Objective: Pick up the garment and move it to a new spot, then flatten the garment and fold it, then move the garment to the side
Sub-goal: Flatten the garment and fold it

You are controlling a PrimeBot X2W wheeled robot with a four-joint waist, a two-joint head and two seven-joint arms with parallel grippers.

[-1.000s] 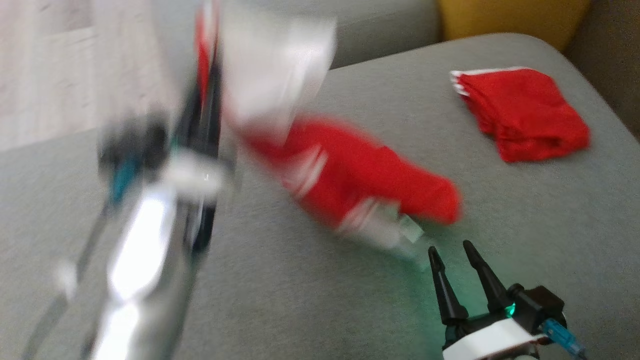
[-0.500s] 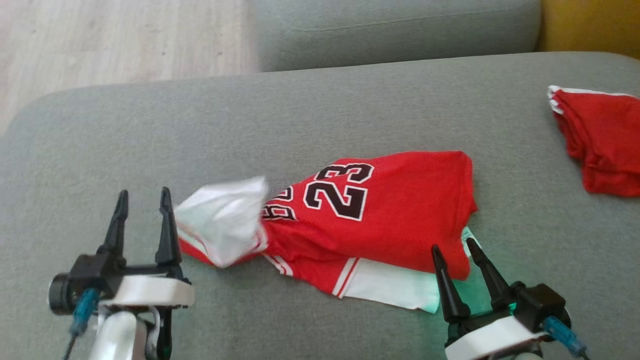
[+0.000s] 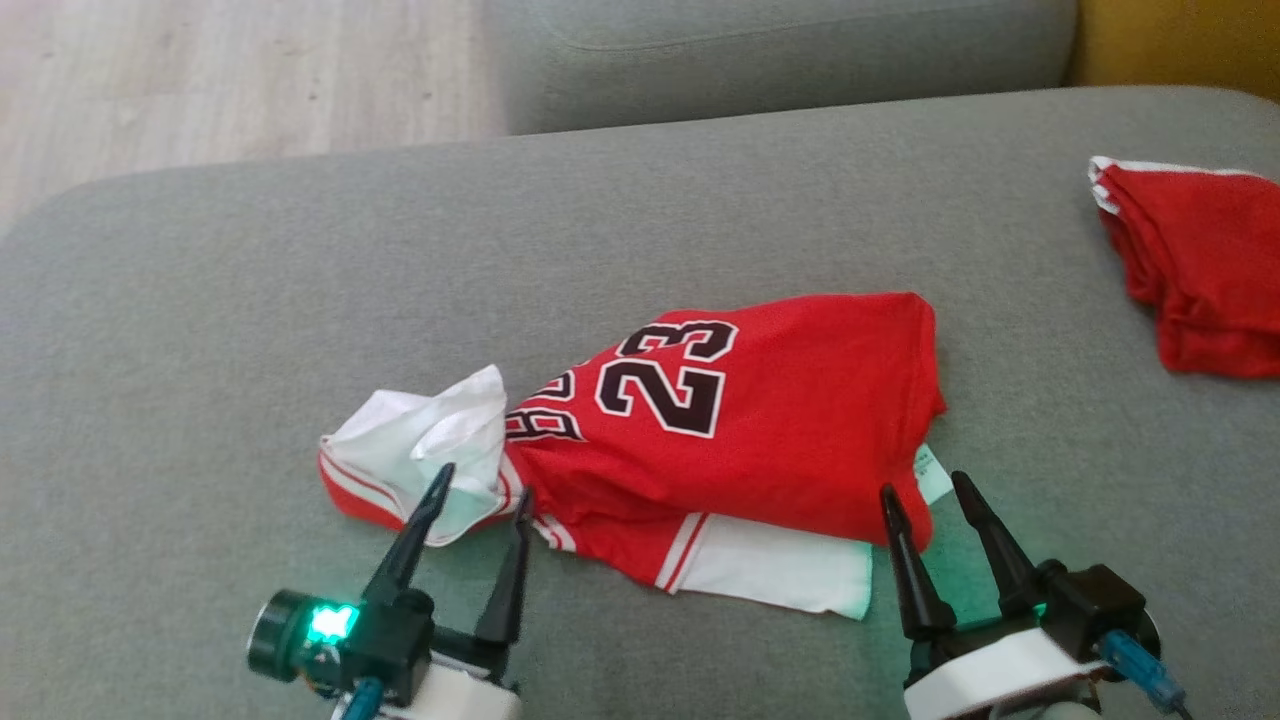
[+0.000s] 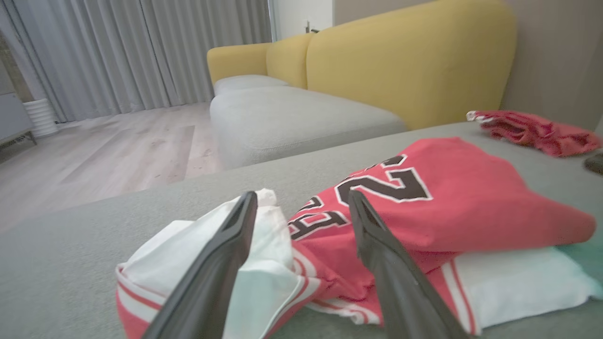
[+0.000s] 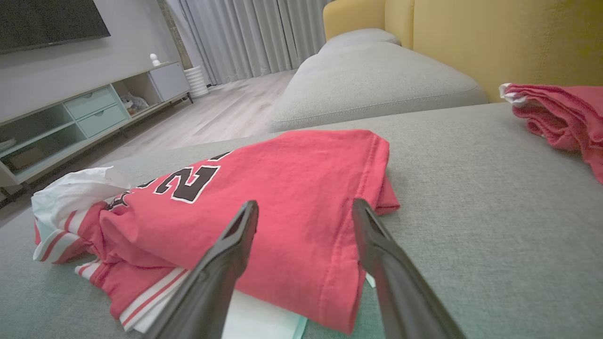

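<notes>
The garment lies with its red body [image 3: 804, 414] spread on the cushion. My left gripper grabs the garment's white corner [image 3: 485, 386] next, which stands up in loose folds.
The garment [image 3: 760, 420] is a red jersey with a black "23" and white trim, lying crumpled on the grey sofa cushion [image 3: 250, 300]. Its white sleeve [image 3: 420, 450] is bunched at the left end. My left gripper [image 3: 482, 478] stands open just in front of that white sleeve, holding nothing. At the jersey's lower right corner, my right gripper [image 3: 925, 480] is open and empty too. In the left wrist view the garment [image 4: 447, 202] lies just beyond the fingers [image 4: 221, 254]. In the right wrist view the garment [image 5: 282, 197] spreads past the open fingertips.
A second red cloth [image 3: 1190, 270] lies folded at the cushion's right edge. Another grey cushion [image 3: 780, 50] sits behind, with wooden floor [image 3: 230, 80] at the upper left and a yellow sofa back [image 4: 405, 66] beyond.
The left gripper let go of the garment, which dropped onto the cushion. That arm came down and moved right to the white sleeve. The camera has shifted.
</notes>
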